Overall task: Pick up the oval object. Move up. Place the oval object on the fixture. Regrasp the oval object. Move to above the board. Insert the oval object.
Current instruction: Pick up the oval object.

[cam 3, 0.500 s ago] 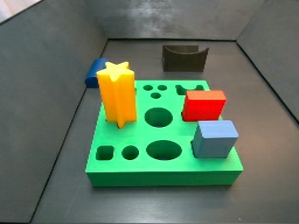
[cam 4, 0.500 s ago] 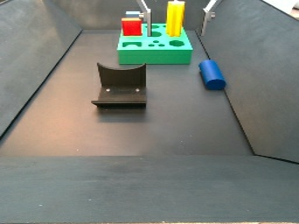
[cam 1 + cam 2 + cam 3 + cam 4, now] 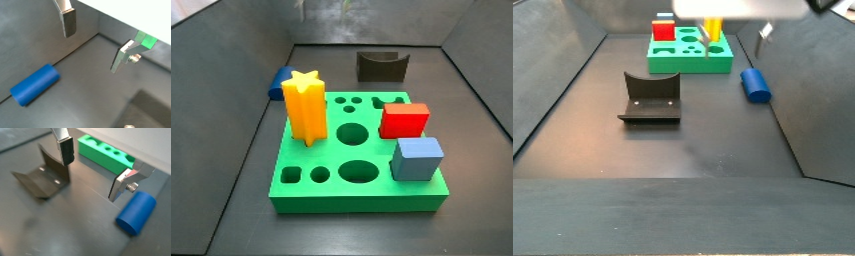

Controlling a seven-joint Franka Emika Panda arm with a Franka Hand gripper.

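Note:
The gripper grabs the oval object by its curved sides near one end [image 3: 45,76] next, to set it on the fixture.
The deep blue oval object [image 3: 754,83] lies on its side on the dark floor next to the green board [image 3: 687,62]. It also shows in both wrist views [image 3: 35,85] [image 3: 137,213] and behind the yellow star in a side view [image 3: 277,82]. My gripper [image 3: 738,45] hangs open and empty above the floor near the oval object, apart from it. Its fingers [image 3: 69,22] [image 3: 66,150] hold nothing between them. The dark fixture [image 3: 651,97] [image 3: 43,175] [image 3: 380,65] stands empty on the floor.
On the board [image 3: 358,185] stand a yellow star column [image 3: 303,105], a red block [image 3: 404,120] and a grey-blue cube [image 3: 418,158]. Several holes in it are open. Grey walls enclose the floor on both sides.
The gripper has come down and nearer to the oval object; its white body now fills the top of a side view. The objects have not moved.

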